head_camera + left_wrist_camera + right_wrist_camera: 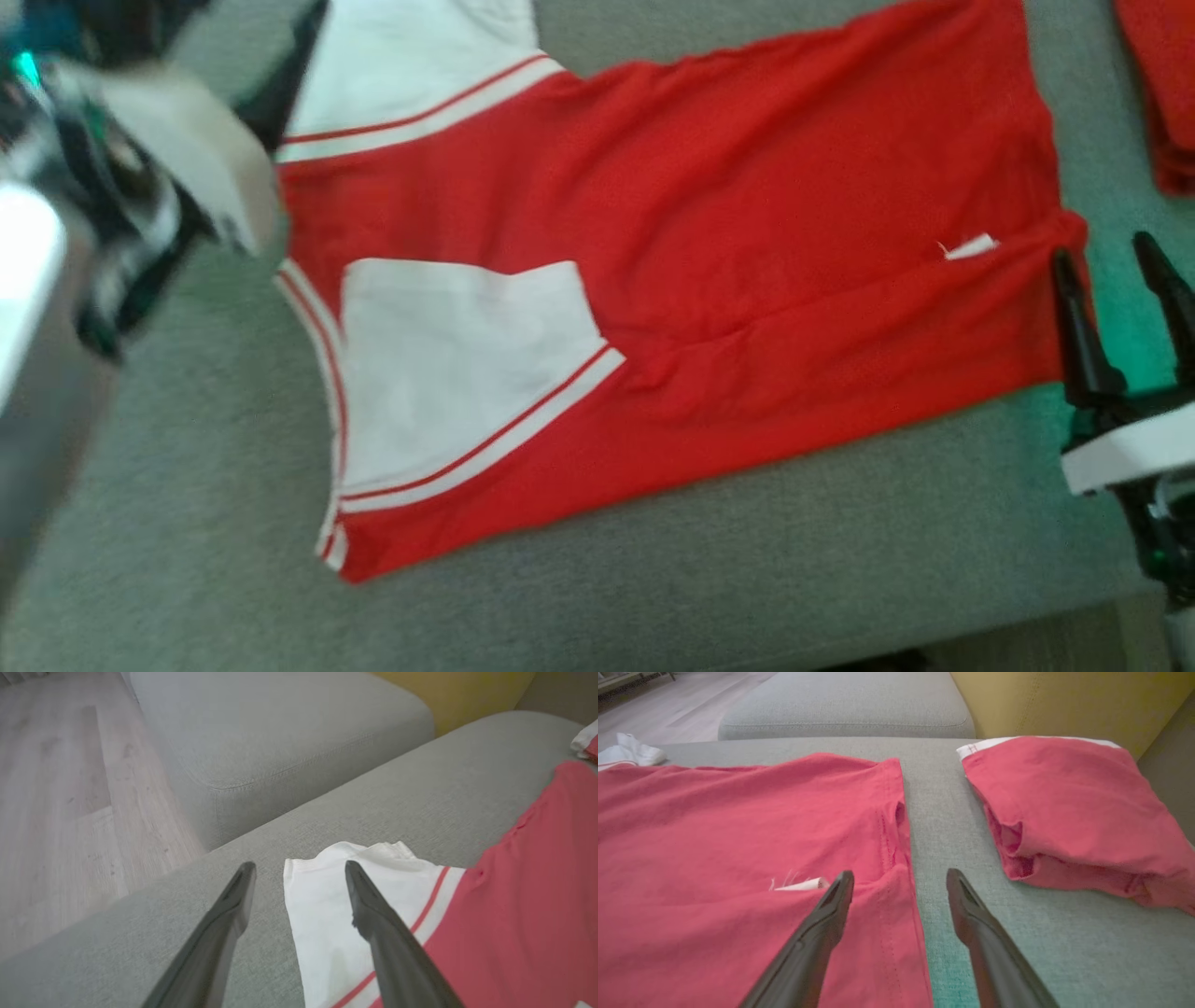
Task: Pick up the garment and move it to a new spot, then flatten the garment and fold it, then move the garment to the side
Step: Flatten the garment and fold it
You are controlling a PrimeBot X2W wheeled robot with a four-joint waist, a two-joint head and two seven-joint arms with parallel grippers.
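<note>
Next, my left gripper grabs the white sleeve by its edge (292, 913) to fold the red shirt over on itself.
The garment (700, 233), a red shirt with white sleeves, lies on the grey sofa seat (653, 579) with its near side and sleeve folded in over the body. My right gripper (1116, 280) stands open at the shirt's hem. In the right wrist view the right gripper (899, 875) straddles that hem edge of the garment (738, 835), one finger over the red cloth near a small white tag (803, 884). My left gripper (299, 868) is open just above the white sleeve (327, 905), holding nothing. In the head view the left arm (168, 159) is blurred at the upper left, beside the sleeve.
A second red garment (1064, 812), folded, lies on the seat to the right of the hem, also seen in the head view (1167, 93). Another grey seat of the sofa (280, 732) and wooden floor (56, 812) lie beyond the sleeve end. A yellow backrest (1064, 700) rises behind.
</note>
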